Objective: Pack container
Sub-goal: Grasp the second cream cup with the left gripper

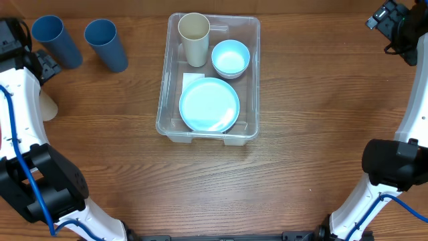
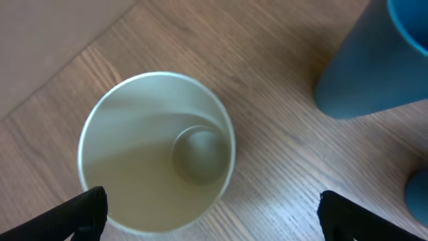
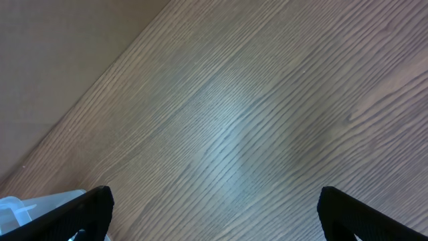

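The left gripper grabs the empty cream cup's rim on the dark blue cups' side next. The cup's base stays free to lower upright into the container (image 1: 255, 80).
The clear plastic container (image 1: 255, 80) stands at the table's middle back. Inside it are a cream cup (image 1: 194, 37), a light blue bowl (image 1: 231, 57) and a light blue plate (image 1: 209, 105). My left gripper (image 2: 214, 214) is open above a second cream cup (image 2: 155, 154), which stands upright and empty at the far left (image 1: 48, 107), partly hidden by the arm. One finger is at the cup's left rim, the other far to its right. My right gripper (image 3: 214, 207) is open and empty over bare wood at the back right (image 1: 391, 17). A container corner (image 3: 27, 203) shows at its lower left.
Two dark blue cups (image 1: 55, 39) (image 1: 107, 44) stand upright at the back left, close to the cream cup. One of them (image 2: 374, 63) rises just right of it in the left wrist view. My arm bases sit at the front edge, left and right of the middle.
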